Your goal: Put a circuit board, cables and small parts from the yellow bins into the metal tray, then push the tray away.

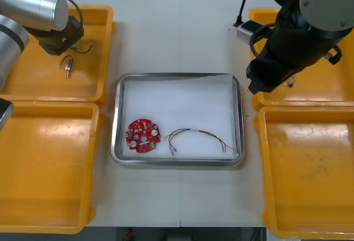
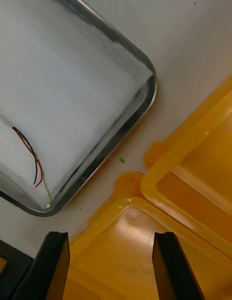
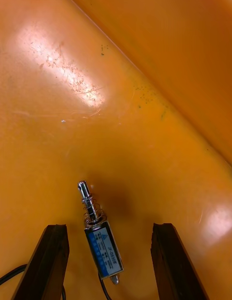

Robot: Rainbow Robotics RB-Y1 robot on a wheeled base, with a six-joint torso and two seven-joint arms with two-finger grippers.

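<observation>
The small metal part has a round, spring-wrapped pin (image 3: 88,201) sticking out of its end, so the robot's left gripper needs to grab the part by its boxy body with flat sides next.
My left gripper (image 3: 107,263) is open, low over the floor of the far left yellow bin (image 1: 33,78). A small metal part (image 3: 100,234) with a blue label lies on the bin floor between its fingers (image 3: 48,261); the same small metal part (image 1: 67,65) lies just below the left arm in the front view. My right gripper (image 2: 112,266) is open and holds nothing, above the corner where the two right yellow bins (image 2: 145,251) meet, beside the metal tray (image 1: 239,114). The tray, white inside, holds a round red circuit board (image 1: 142,135) and a red and yellow cable (image 1: 202,137).
The near left bin (image 1: 44,169) and near right bin (image 1: 310,174) look bare. A thin black wire (image 1: 84,47) lies in the far left bin next to the left arm. A strip of table (image 1: 180,36) lies beyond the tray's far edge.
</observation>
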